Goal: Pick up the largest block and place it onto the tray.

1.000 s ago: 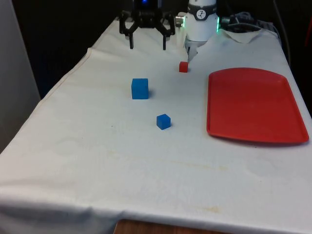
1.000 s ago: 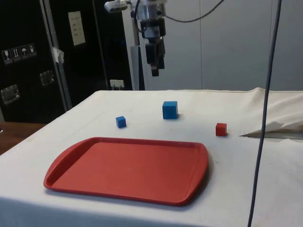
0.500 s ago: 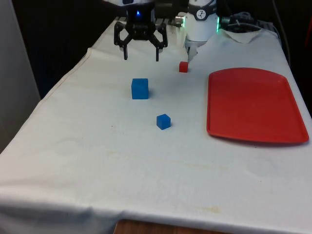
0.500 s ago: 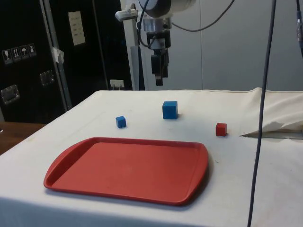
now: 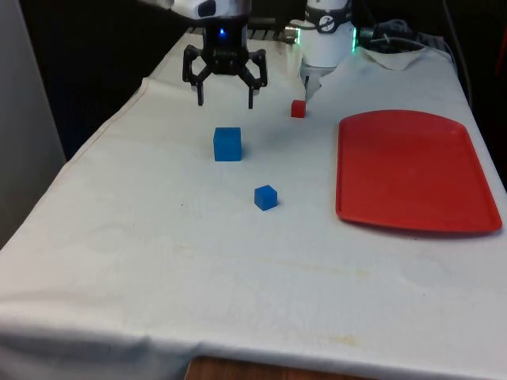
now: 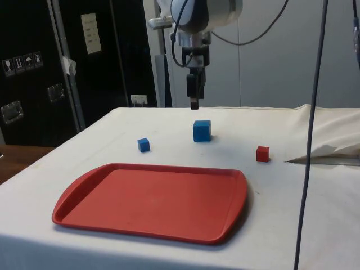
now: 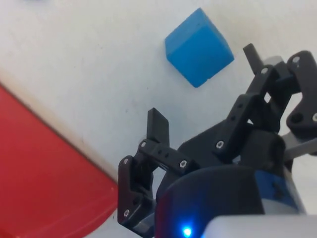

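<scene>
I should next grip the block by two opposite sides with my gripper, so that I can set the largest block onto the tray point(image 5: 412, 170) point(image 7: 39, 173).
The largest block, a big blue cube point(image 5: 227, 144) point(image 6: 202, 130) point(image 7: 199, 47), sits on the white cloth towards the front view's left. My gripper point(image 5: 225, 103) point(image 6: 194, 104) point(image 7: 203, 82) hangs open in the air just above and slightly behind it, with nothing between its fingers. The red tray point(image 5: 412, 170) point(image 6: 152, 199) point(image 7: 39, 173) lies flat on the front view's right, with nothing on it.
A small blue cube point(image 5: 266, 197) point(image 6: 143, 145) lies nearer the front edge. A small red cube point(image 5: 298, 108) point(image 6: 262, 153) rests near the robot's base. Cables hang at the side view's right.
The gripper has come down and slightly back from higher above the table to just above the big blue cube, staying open. The blocks and tray have not moved.
</scene>
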Motion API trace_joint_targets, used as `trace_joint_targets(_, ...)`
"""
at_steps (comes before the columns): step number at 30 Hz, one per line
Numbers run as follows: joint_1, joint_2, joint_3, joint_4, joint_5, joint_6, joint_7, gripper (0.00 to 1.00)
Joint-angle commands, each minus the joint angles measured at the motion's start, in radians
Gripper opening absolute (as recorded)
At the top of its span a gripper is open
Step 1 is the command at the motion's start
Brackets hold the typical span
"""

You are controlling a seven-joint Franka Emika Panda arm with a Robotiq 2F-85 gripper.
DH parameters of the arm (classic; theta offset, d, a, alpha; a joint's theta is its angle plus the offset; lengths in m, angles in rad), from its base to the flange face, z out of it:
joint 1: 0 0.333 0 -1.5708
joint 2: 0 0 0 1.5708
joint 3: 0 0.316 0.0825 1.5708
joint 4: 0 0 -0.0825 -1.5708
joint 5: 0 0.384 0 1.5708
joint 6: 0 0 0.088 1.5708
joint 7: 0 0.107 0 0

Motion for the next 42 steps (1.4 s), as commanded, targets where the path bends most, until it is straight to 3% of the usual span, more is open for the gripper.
trace_joint_targets(1, -0.011, 0.005, 0.015, -0.003, 0.025, 0.016, -0.02, 1.0)
trace_joint_targets(6, -0.012, 0.048, 0.019, 0.004, 0.096, 0.023, -0.072, 1.0)
trace_joint_targets(7, 0.0, 0.057, 0.004, 0.006, 0.086, 0.015, -0.061, 1.0)
trace_joint_targets(8, -0.012, 0.055, 0.019, 0.006, 0.111, 0.022, -0.082, 1.0)
trace_joint_targets(15, -0.011, 0.102, 0.028, 0.01, 0.211, 0.027, -0.152, 1.0)
trace_joint_targets(16, 0.0, 0.106, 0.012, 0.011, 0.19, 0.015, -0.135, 1.0)
trace_joint_targets(17, -0.011, 0.106, 0.029, 0.01, 0.222, 0.027, -0.16, 1.0)
trace_joint_targets(24, -0.011, 0.146, 0.039, 0.017, 0.308, 0.026, -0.226, 1.0)
trace_joint_targets(25, 0.0, 0.15, 0.024, 0.016, 0.291, 0.015, -0.211, 1.0)
trace_joint_targets(26, -0.012, 0.151, 0.041, 0.019, 0.319, 0.024, -0.234, 1.0)
trace_joint_targets(34, -0.02, 0.209, 0.044, 0.039, 0.406, 0.017, -0.311, 1.0)
trace_joint_targets(35, -0.002, 0.203, 0.03, 0.03, 0.387, 0.014, -0.289, 1.0)
trace_joint_targets(36, -0.02, 0.209, 0.044, 0.039, 0.406, 0.017, -0.311, 1.0)
trace_joint_targets(42, -0.031, 0.276, 0.044, 0.069, 0.477, 0.01, -0.38, 1.0)
